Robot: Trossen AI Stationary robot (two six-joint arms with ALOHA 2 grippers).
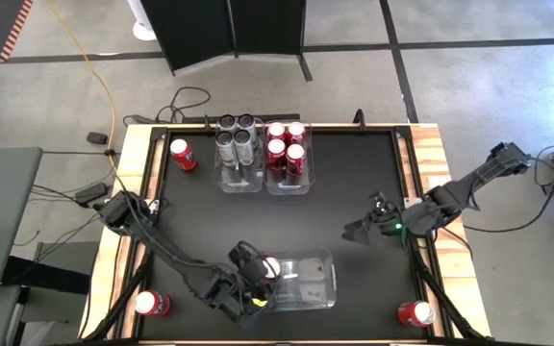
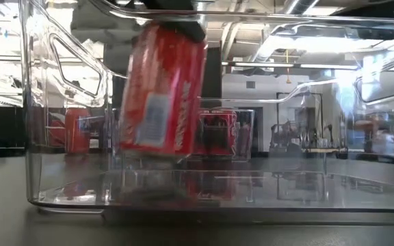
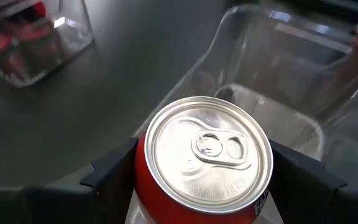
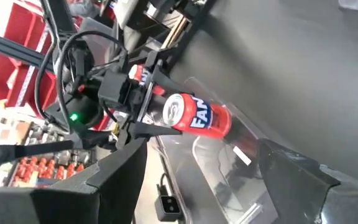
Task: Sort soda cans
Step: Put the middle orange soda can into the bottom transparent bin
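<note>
I should open my left gripper and release the red can now, because the can's body is down within the clear bin's sides at one end of the bin.
A red soda can (image 3: pixel 210 152) with a silver top is in my left gripper (image 3: pixel 207 183), which is shut on it over the left end of a clear plastic bin (image 1: pixel 327 281) near the table's front edge. In the low view the can (image 2: pixel 163 89) hangs tilted inside the bin walls (image 2: pixel 60 102). My right gripper (image 1: pixel 356 231) stands open at the table's right side with nothing between its fingers; its wrist view looks across at the held can (image 4: pixel 197 118). My left gripper pinches the can's red side wall just below its top rim (image 3: pixel 142 186), one finger (image 3: pixel 114 177) on each side. The fingers slant down from the table's near left. The can hangs tilted below them inside the bin, its bottom (image 2: pixel 149 149) clear of the bin floor.
At the far edge stand two clear bins, one with silver-grey cans (image 1: pixel 237 140), one with red cans (image 1: pixel 287 146). Loose red cans stand at the far left (image 1: pixel 183 154), near left corner (image 1: pixel 150 304) and near right corner (image 1: pixel 415 313). Bare black table lies in the middle.
</note>
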